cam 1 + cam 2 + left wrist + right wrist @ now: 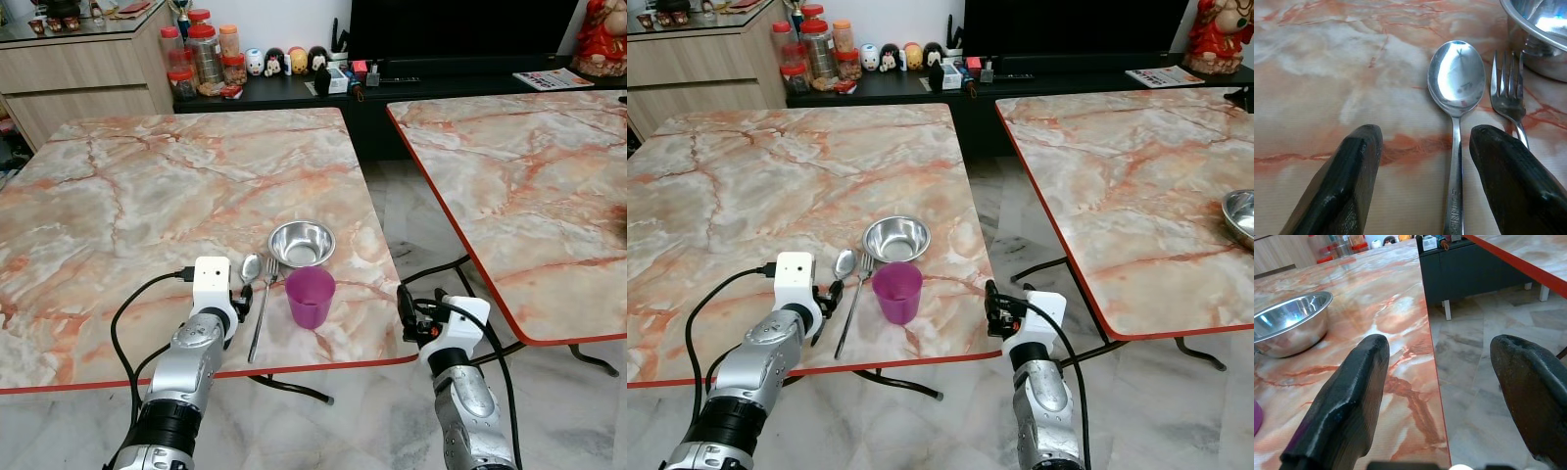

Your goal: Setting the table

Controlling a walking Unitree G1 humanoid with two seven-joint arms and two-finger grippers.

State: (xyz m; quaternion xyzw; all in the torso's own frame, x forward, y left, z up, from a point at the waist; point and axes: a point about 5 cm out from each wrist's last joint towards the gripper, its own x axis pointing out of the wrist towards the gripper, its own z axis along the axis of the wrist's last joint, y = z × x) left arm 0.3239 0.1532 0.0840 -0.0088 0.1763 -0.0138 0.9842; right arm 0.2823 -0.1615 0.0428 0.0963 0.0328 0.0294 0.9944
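Observation:
My left gripper will next grab the handle just below the bowl, keeping the spoon level with its wide bowl at one end.
On the near right part of the marble table stand a steel bowl and, in front of it, a purple cup. Left of the cup lie a fork and a spoon, side by side. My left gripper hovers low over the spoon's handle, open; in the left wrist view the spoon lies between the black fingers and the fork is beside it. My right gripper is open at the table's right edge, level with the cup, holding nothing.
A second marble table stands to the right across a floor gap; another steel bowl sits on it. Behind are a dark low cabinet with jars and figurines and a wooden sideboard. Black cables trail from both wrists.

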